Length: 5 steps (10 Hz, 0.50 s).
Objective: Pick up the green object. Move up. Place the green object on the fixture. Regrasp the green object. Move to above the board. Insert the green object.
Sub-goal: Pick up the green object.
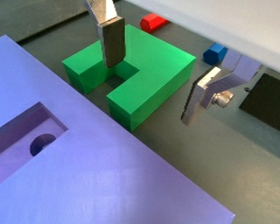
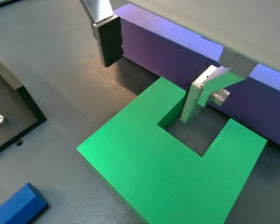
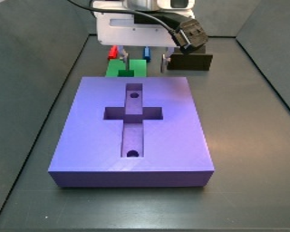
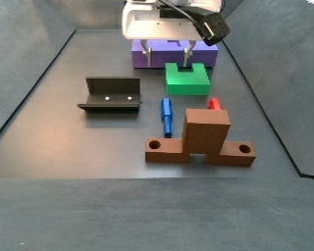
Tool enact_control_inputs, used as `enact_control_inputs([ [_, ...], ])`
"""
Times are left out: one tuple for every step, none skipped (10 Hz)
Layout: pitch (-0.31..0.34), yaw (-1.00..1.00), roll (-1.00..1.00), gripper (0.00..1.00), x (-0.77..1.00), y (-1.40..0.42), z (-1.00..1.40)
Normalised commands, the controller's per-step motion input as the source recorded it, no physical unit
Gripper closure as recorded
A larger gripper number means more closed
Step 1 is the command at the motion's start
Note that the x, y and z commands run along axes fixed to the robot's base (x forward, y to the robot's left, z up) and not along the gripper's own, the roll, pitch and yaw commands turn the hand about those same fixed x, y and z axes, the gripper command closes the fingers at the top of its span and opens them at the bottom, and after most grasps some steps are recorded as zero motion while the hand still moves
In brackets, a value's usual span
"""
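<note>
My gripper is going to grab one of the green object's prongs next, so that it can lift the green object onto the fixture.
The green object is a U-shaped block lying flat on the floor just beside the board, a big purple slab with a cross-shaped recess. My gripper is low over the green object and open. One finger hovers above the notch and the other finger is outside the prong, with gaps showing on both sides. In a side view the gripper hangs over the green object. The fixture, a dark low-walled holder, stands apart from it.
A blue peg and a red peg lie near the green object. An orange-brown upright stand is in front of them. The fixture's dark wall shows at the edge of a wrist view.
</note>
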Motion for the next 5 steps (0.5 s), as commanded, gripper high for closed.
enact_control_inputs([
  [0.0, 0.0, 0.0, 0.0, 0.0, -0.08, -0.33],
  [0.006, 0.0, 0.0, 0.0, 0.0, -0.18, -0.36],
  [0.01, 0.0, 0.0, 0.0, 0.0, -0.19, -0.32],
  [0.024, 0.0, 0.0, 0.0, -0.03, -0.08, -0.22],
  [0.041, 0.0, 0.0, 0.0, -0.02, 0.0, -0.09],
])
